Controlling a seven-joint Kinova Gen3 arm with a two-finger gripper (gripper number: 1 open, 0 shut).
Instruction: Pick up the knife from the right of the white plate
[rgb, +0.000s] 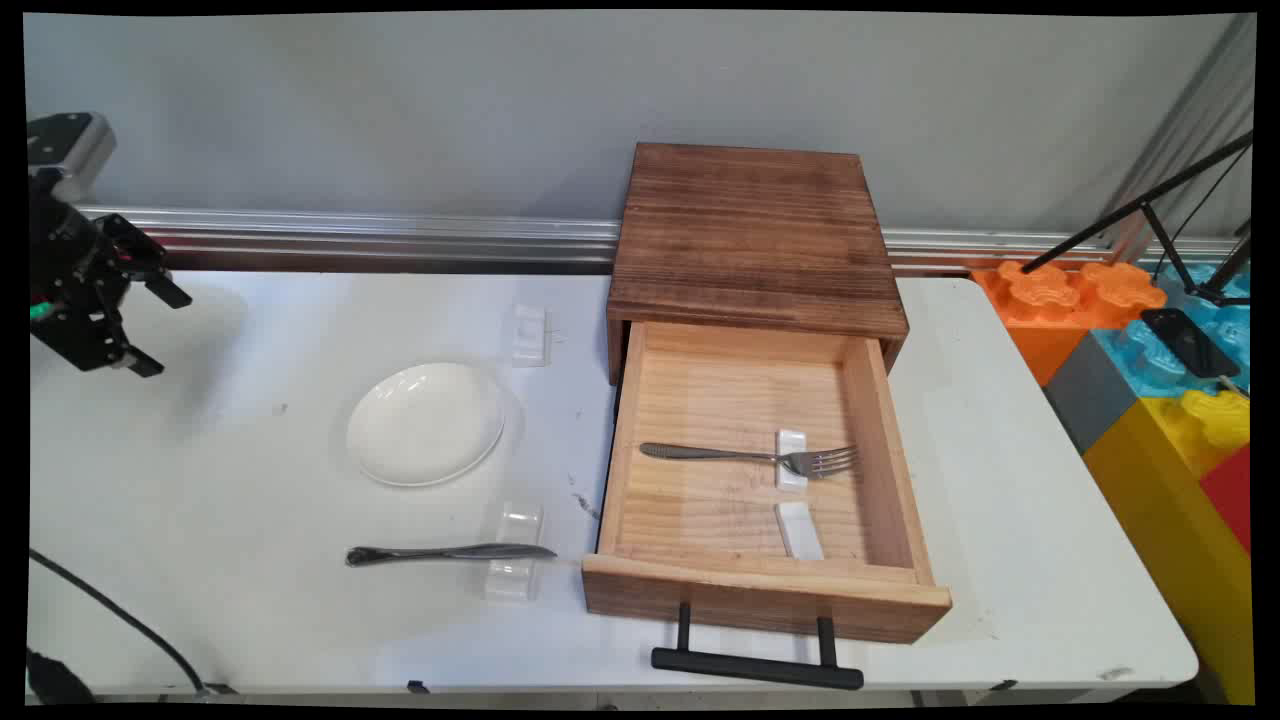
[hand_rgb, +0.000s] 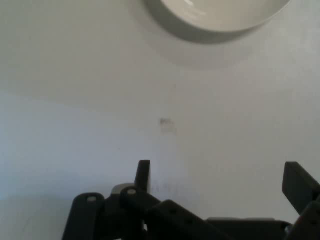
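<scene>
I will next grab the metal knife by its handle (rgb: 416, 553), and then I will put the knife down on the bare white rest in the drawer.
My black gripper (rgb: 155, 328) hangs open above the table's far left, holding nothing; in the hand view its two fingers (hand_rgb: 143, 175) stand wide apart over bare white table (hand_rgb: 75, 125). A white plate (rgb: 426, 423) lies to its right, its rim showing at the top of the hand view (hand_rgb: 215, 22). A knife (rgb: 448, 552) lies near the front edge, its blade on a clear rest (rgb: 514, 565). An open wooden drawer (rgb: 765, 590) holds a fork (rgb: 750, 456) laid on a white rest (rgb: 791, 459), with a second white rest (rgb: 800, 530) beside it.
The drawer's wooden cabinet (rgb: 752, 230) stands at the back centre, its black handle (rgb: 756, 667) jutting over the front edge. Another clear rest (rgb: 529, 335) lies behind the plate. Coloured foam blocks (rgb: 1150, 350) and a tripod (rgb: 1150, 210) stand right of the table.
</scene>
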